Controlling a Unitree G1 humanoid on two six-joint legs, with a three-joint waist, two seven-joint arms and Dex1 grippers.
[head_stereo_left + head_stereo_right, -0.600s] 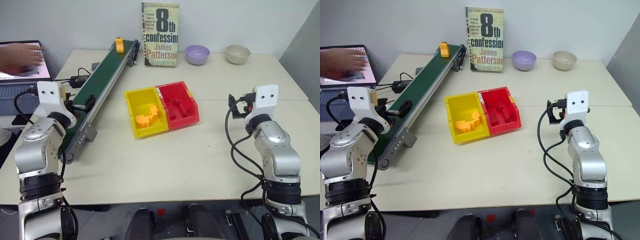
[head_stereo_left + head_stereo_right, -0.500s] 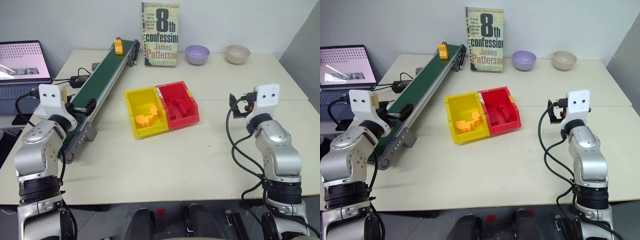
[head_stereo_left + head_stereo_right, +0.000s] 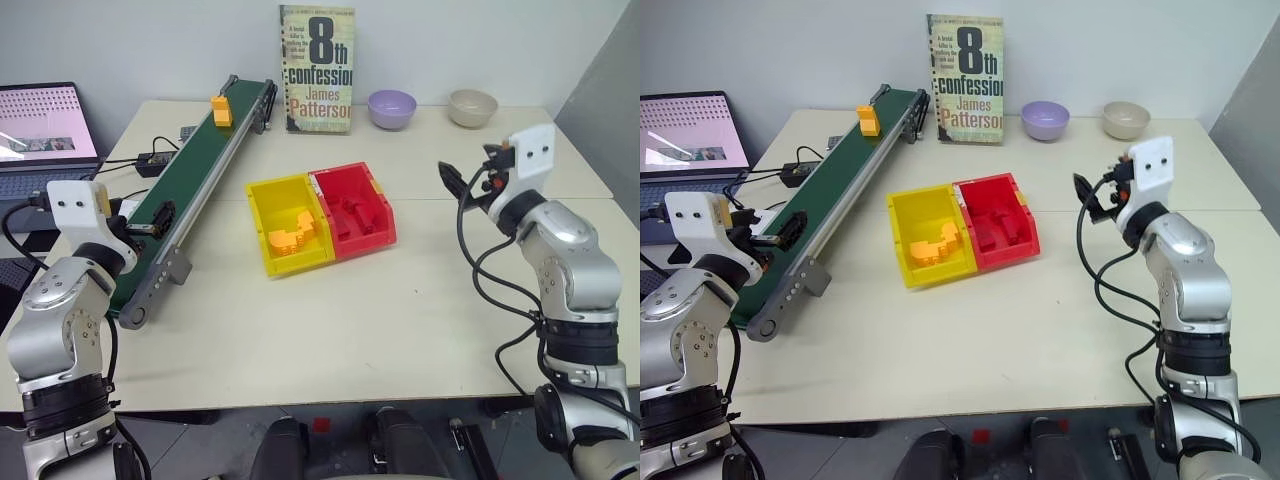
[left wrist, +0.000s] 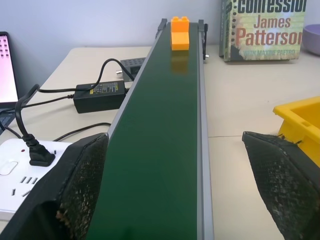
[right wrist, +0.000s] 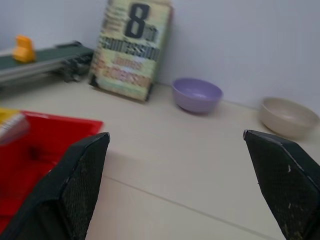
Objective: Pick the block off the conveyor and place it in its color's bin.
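I need to lower my left gripper about 4 cm and let the belt bring the orange block [image 3: 221,111] [image 4: 180,35] to it before I close on the block. Green belt stretches between my fingers and the block, so I would miss if I closed now.
The block [image 3: 221,110], a small orange-yellow brick, rides on the far part of the conveyor [image 3: 190,170], a dark green belt running from the table's back toward its left front. My left gripper [image 3: 150,219] hovers open over the belt's near part, pointing along it. In the left wrist view the block [image 4: 180,34] sits far ahead between the spread fingers. The yellow bin [image 3: 280,182] stands mid-table with orange-yellow pieces inside. My right gripper [image 3: 447,178] is open and empty, raised to the right of the bins.
A red bin [image 3: 345,168] adjoins the yellow one on its right. A book [image 3: 318,68] stands at the back, with a purple bowl [image 3: 391,107] and a beige bowl [image 3: 473,106] beside it. A laptop [image 3: 40,135], power strip [image 4: 20,170] and adapter [image 4: 100,94] lie left of the conveyor.
The block has travelled a little down the belt toward me. My right gripper rose and swung toward the bins. My left arm shifted outward. A person's hand left the laptop.
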